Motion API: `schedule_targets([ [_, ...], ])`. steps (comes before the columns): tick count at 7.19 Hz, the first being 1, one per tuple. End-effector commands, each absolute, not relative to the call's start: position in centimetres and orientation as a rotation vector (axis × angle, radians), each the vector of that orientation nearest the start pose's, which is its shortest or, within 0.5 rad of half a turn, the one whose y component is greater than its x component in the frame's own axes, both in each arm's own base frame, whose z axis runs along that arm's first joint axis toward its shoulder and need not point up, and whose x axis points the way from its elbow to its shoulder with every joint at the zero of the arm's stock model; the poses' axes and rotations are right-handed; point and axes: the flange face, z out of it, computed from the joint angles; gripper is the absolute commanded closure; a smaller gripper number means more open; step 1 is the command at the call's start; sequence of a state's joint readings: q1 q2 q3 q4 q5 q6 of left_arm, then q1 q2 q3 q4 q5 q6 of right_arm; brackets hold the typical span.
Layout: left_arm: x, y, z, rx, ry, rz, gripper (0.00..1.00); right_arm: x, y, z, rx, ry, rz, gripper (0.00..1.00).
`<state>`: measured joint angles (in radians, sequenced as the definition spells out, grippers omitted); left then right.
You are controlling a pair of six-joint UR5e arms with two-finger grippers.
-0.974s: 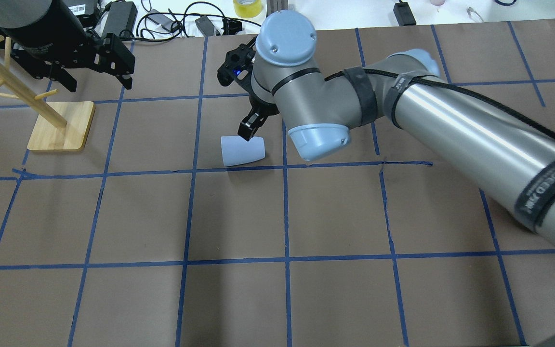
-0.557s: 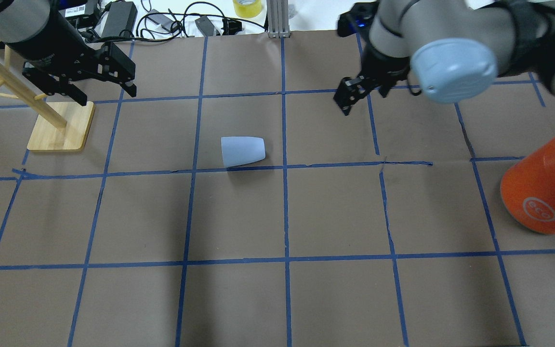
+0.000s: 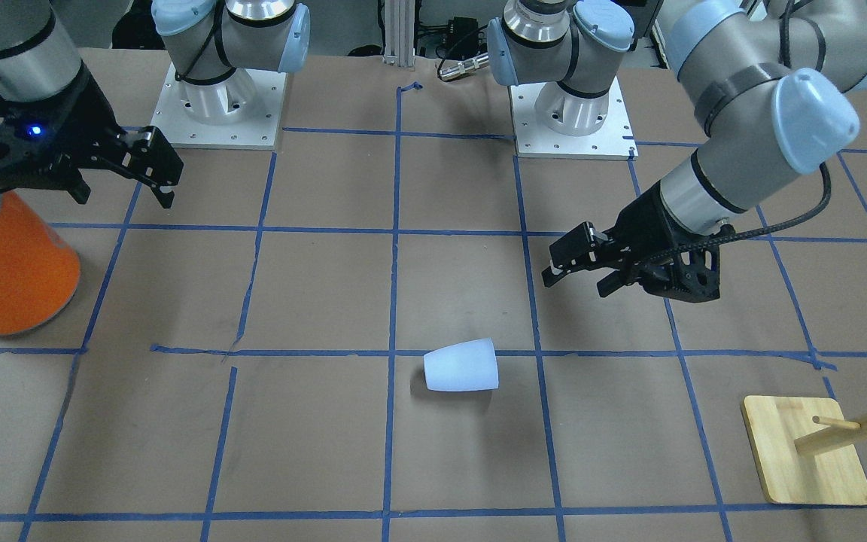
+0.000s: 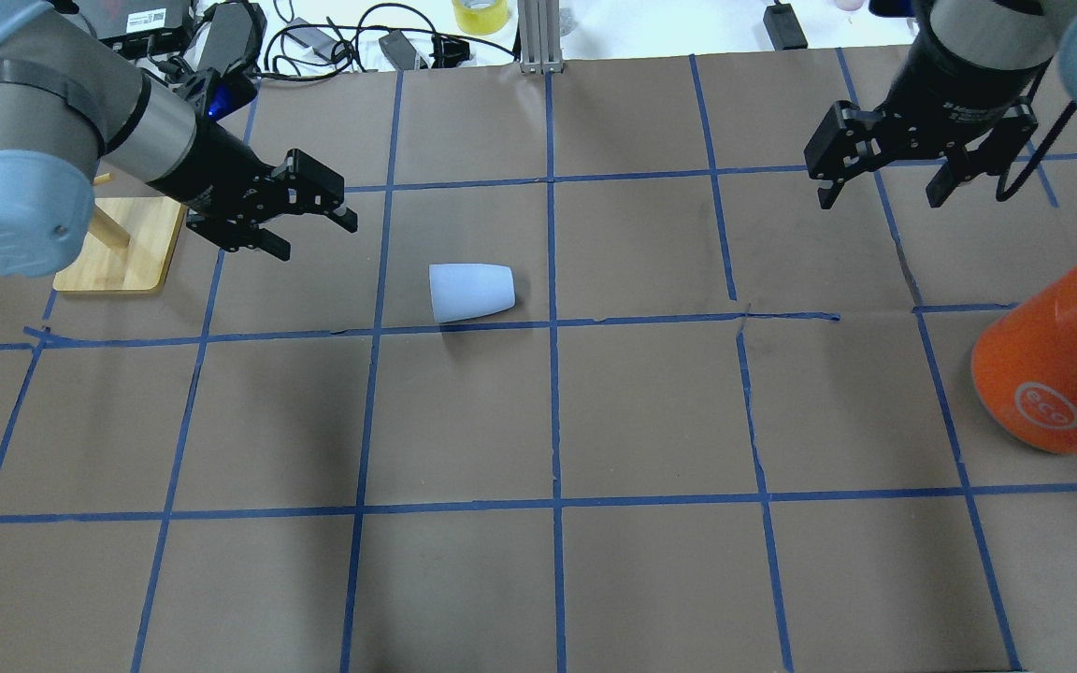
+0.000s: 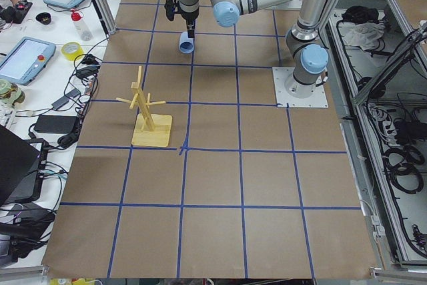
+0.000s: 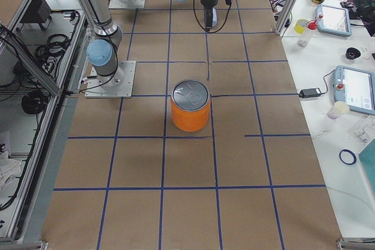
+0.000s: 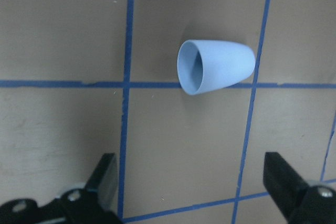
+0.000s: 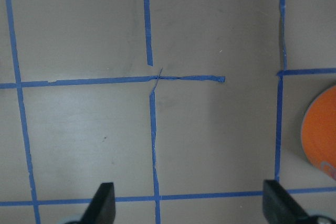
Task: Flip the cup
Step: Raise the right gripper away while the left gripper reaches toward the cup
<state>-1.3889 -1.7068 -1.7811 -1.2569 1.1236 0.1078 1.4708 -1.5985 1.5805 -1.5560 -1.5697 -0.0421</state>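
Note:
The robot's left gripper needs to flip the pale blue cup (image 7: 226, 64), so it should grab the cup by its open rim (image 7: 189, 66) next.
The pale blue cup (image 4: 471, 292) lies on its side on the brown table, its wide rim facing the left gripper; it also shows in the front view (image 3: 462, 366). My left gripper (image 4: 319, 238) is open and empty, hovering a short way to the left of the cup and apart from it. In the left wrist view the cup (image 7: 215, 66) lies ahead of the open fingers (image 7: 105, 174), its mouth visible. My right gripper (image 4: 880, 199) is open and empty, far to the right of the cup, near the back of the table.
A large orange can (image 4: 1053, 374) with a silver top stands at the right edge. A wooden peg stand (image 4: 118, 248) stands behind the left arm. Blue tape lines grid the table. Cables and tape rolls lie beyond the far edge.
The right gripper has pulled away from the cup, going right and back. The left gripper has moved down toward the cup. The cup has not moved.

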Motion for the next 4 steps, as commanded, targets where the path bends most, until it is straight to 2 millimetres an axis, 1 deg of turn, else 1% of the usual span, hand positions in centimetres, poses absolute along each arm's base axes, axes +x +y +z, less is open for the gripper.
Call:
schedule_targets([
  [1, -8.8, -57.0, 28.4, -0.117, 3.750, -0.060, 0.00, 9.9, -45.9, 52.8, 0.097, 3.109, -0.055, 0.00],
  [2, -9.2, -57.8, 26.1, -0.088, 3.820, -0.025, 0.00, 10.4, -45.8, 52.4, 0.088, 3.117, -0.042, 0.00],
  [3, -9.4, -58.6, 23.9, -0.098, 3.862, -0.022, 0.00, 12.1, -45.9, 51.8, 0.156, 3.095, -0.018, 0.00],
  [4, -9.8, -59.1, 22.4, -0.129, 3.933, -0.006, 0.00, 14.2, -46.7, 49.6, 0.134, 3.113, 0.035, 0.00],
])
